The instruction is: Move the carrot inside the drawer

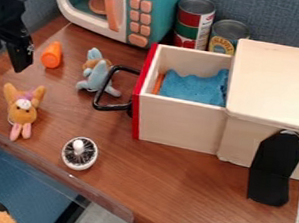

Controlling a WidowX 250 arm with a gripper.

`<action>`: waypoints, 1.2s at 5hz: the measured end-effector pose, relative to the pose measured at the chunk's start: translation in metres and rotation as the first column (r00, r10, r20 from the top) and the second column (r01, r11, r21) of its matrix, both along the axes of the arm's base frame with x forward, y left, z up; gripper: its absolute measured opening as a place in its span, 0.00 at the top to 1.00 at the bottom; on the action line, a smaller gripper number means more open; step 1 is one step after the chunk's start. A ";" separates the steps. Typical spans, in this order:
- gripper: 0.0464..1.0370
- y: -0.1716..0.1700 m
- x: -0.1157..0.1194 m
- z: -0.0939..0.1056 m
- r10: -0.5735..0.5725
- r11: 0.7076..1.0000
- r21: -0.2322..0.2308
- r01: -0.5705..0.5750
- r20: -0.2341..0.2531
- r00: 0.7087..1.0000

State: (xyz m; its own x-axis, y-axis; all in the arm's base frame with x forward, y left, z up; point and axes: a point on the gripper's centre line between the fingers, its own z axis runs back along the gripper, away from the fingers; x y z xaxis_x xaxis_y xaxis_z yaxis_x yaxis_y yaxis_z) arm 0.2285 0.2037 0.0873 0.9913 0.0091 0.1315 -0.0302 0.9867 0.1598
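My gripper grabs the orange carrot (51, 57) by its rounded body next, to put it inside the open drawer.
My black gripper (5, 52) hangs at the upper left edge, its two fingers apart with nothing visible between them. Just to its right, the orange carrot (51, 57) rests on the brown table, not touching it. The wooden drawer (178, 120) with a red front and black handle is pulled out of its box, right of centre. In it lie a crumpled blue cloth (194, 86) and, by the red front, a thin orange thing (158, 84) that is mostly hidden.
A blue plush toy (96, 74) sits between carrot and handle (105, 90). Nearer the front edge are a tan plush toy (23, 108) and a round white brush (79, 153). Behind stand a toy microwave (151, 13) and two cans (194, 21). A black bracket (271, 171) leans on the box (276, 86).
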 end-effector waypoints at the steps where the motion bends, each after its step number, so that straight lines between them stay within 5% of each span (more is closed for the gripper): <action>1: 0.04 -0.001 0.000 -0.009 0.007 1.000 -0.021 -0.008 -0.022 1.000; 4: 0.04 0.055 0.077 -0.046 0.317 0.947 -0.042 -0.318 -0.039 0.948; 6: 0.04 0.047 0.112 -0.051 0.376 0.922 -0.101 -0.374 0.006 0.926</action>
